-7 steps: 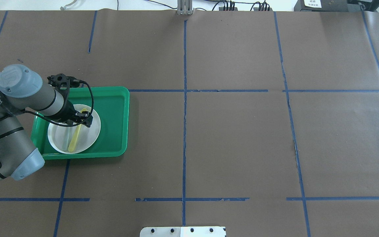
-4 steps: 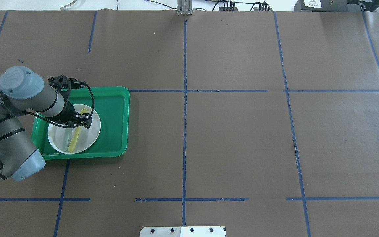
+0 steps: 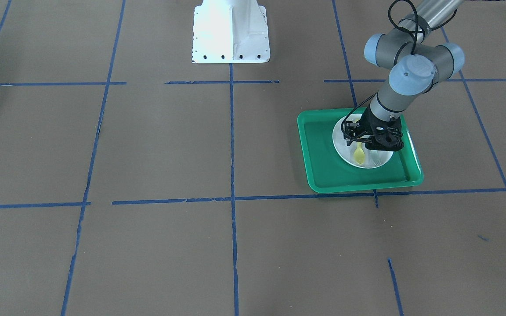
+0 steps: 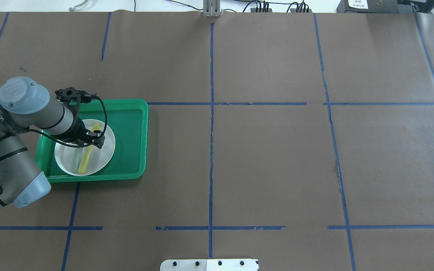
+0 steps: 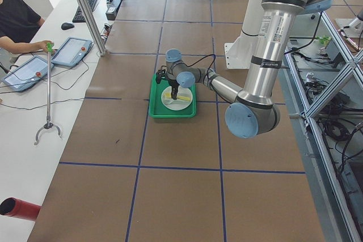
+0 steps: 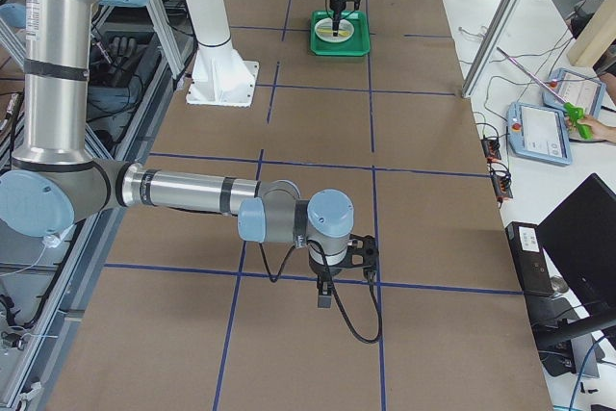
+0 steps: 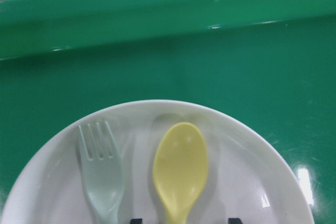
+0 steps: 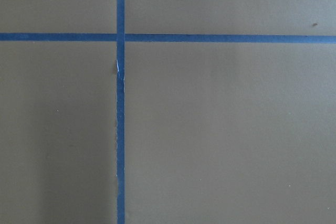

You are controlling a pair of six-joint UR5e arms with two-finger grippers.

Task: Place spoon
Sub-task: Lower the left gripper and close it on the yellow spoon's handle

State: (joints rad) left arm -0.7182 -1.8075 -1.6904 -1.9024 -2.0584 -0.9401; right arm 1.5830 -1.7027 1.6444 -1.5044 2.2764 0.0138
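Note:
The spoon's oval bowl is broad and rounded, so the left gripper should next grab the spoon by its narrow handle [image 7: 177,217].
The yellow spoon [image 7: 181,171] lies flat on a white plate [image 7: 247,182], bowl toward the tray's far wall, next to a pale grey-green fork [image 7: 102,182]. The plate sits in a green tray [image 4: 130,131]. My left gripper [image 4: 89,140] is low over the plate, open, with its fingertips [image 7: 135,220] on either side of the spoon's handle and clear of it. The front view shows the spoon [image 3: 359,155] sticking out below the left gripper [image 3: 359,141]. My right gripper [image 6: 325,295] hangs over bare table far from the tray; I cannot tell whether it is open or shut.
The tray's raised rim [image 7: 157,19] stands just beyond the plate. Brown paper with blue tape lines [image 8: 121,38] covers the table. The robot's white base [image 3: 230,30] is at the table's near edge.
My left gripper has shifted slightly left, toward the robot, over the plate. The spoon and fork have not moved.

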